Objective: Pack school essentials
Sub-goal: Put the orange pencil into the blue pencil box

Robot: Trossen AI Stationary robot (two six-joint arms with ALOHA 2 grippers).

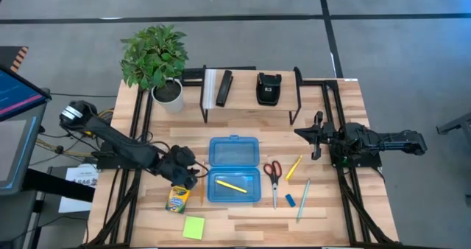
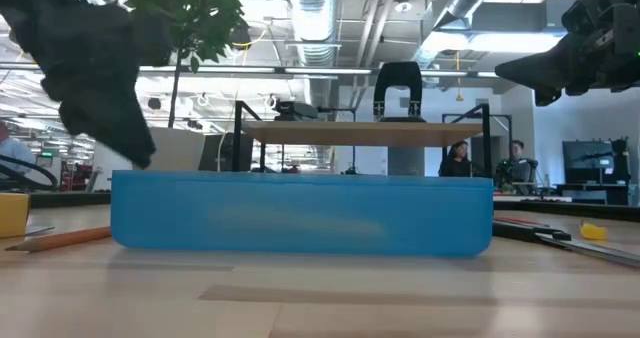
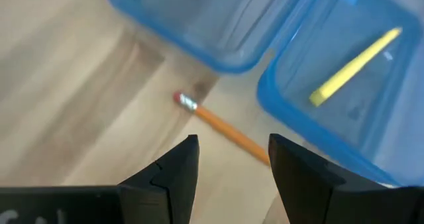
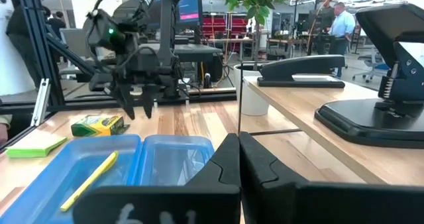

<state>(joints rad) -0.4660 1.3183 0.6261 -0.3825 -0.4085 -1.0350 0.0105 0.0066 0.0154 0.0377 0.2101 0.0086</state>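
The orange pencil (image 3: 225,128) needs to go into the blue case (image 3: 358,108). My left gripper will grab the pencil next by its body near the eraser.
The open blue case (image 1: 234,169) lies mid-table with a yellow pencil (image 1: 231,186) in its near half. An orange pencil (image 3: 225,128) lies flat on the wood by the case's left side. My left gripper (image 3: 232,161) hangs open just above this pencil, slanting down, and touches nothing; the high view has the same gripper (image 1: 185,177) by the case's left edge. A crayon box (image 1: 177,199) and a lime sticky pad (image 1: 193,227) lie nearer the front. Right of the case lie red-handled scissors (image 1: 273,177), a yellow pencil (image 1: 294,167), a light-blue pen (image 1: 303,199) and a blue eraser (image 1: 290,200). My right gripper (image 1: 318,136) waits shut at the right.
A wooden shelf (image 1: 250,102) on black legs stands at the back, carrying a black stapler (image 1: 224,88) and a black hole punch (image 1: 268,88). A potted plant (image 1: 158,61) stands at the back left. Black frame rails run along both table sides.
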